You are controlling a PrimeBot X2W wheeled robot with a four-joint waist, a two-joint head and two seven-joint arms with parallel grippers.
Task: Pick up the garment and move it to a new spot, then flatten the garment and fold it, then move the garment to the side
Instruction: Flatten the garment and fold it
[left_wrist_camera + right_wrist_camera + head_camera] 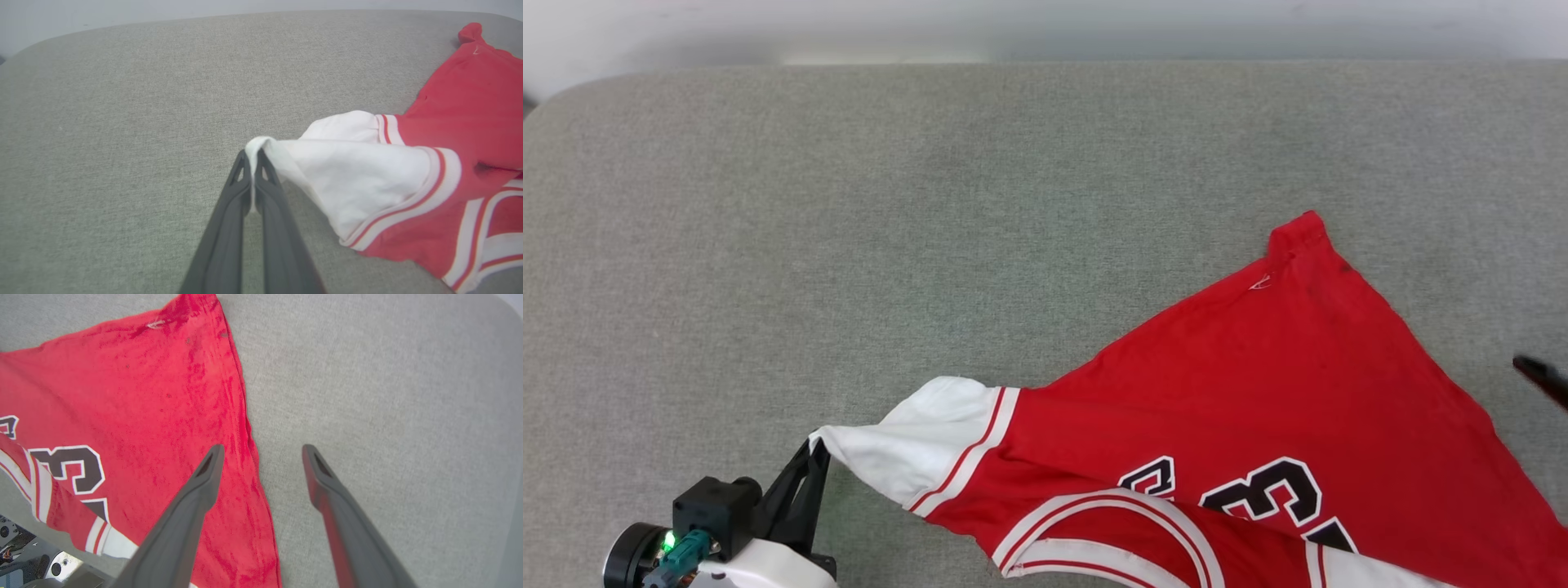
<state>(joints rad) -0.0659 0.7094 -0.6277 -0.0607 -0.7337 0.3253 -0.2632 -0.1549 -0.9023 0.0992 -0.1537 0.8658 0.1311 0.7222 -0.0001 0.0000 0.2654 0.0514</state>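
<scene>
Next, my right gripper grabs the red jersey by its bunched corner (pixel 1302 233) beside the loose white threads (pixel 1260 282), to flatten the jersey for folding.
The garment (pixel 1258 384) is a red jersey with white sleeves and black white-edged lettering, spread over the lower right of the grey surface. My left gripper (pixel 814 447) is shut on the tip of its white sleeve (pixel 351 175) at the lower left, and the sleeve is pulled taut toward it; the left wrist view shows the left gripper (pixel 253 157) with white cloth pinched between the fingers. My right gripper (pixel 261 451) is open, hovering above the garment's (pixel 135 416) right edge with nothing between its fingers. One dark fingertip (pixel 1543 377) of the right gripper pokes in at the right edge.
A grey fabric-covered surface (pixel 931 204) carries everything, with a rounded far-left corner (pixel 572 94) and a pale wall beyond its far edge. Robot base parts (pixel 32 563) peek out at the lower left of the right wrist view.
</scene>
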